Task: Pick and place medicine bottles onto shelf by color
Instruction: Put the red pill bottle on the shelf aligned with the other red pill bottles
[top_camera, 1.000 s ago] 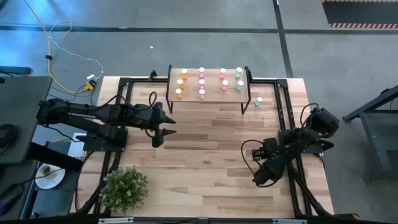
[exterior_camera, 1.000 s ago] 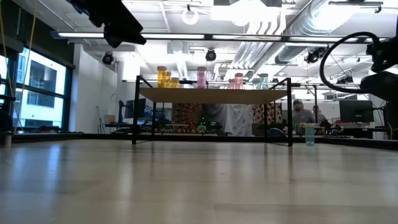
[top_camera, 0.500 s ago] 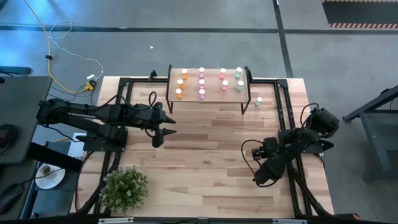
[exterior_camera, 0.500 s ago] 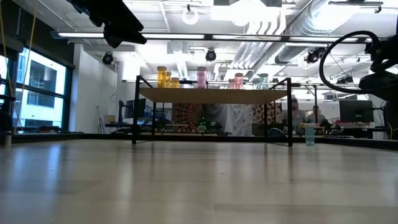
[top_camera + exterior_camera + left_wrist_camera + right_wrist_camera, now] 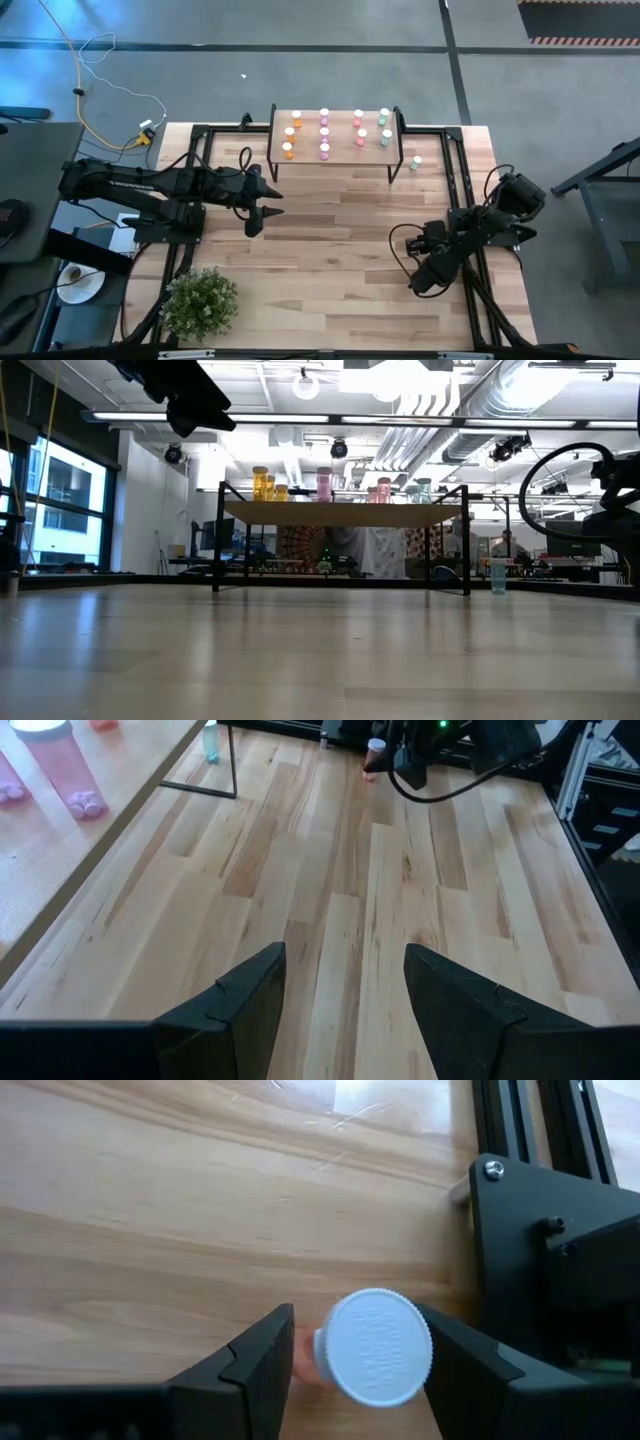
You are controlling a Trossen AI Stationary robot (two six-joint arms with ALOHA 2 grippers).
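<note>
My right fingers around the white cap (image 5: 375,1347) should close, catching the bottle.
A small bottle with a white cap (image 5: 375,1347) and a reddish body stands upright on the table near its right edge; it also shows far off as bottle (image 5: 375,753) in the left wrist view. My right gripper (image 5: 360,1355) is open above it, one finger on each side of the cap, one of them very close. In the high view my right gripper (image 5: 425,281) hides this bottle. Several bottles stand in colour columns on the shelf (image 5: 340,152). A pale green bottle (image 5: 416,162) stands on the table by the shelf's right leg. My left gripper (image 5: 345,1010) hangs open over the table's left middle.
A potted plant (image 5: 200,303) sits at the near left corner. Black frame rails (image 5: 540,1250) run along the table's right edge, close beside the bottle under my right gripper. Bare wood lies between the two arms in front of the shelf (image 5: 340,513).
My right gripper has sunk a little toward the table, staying open.
</note>
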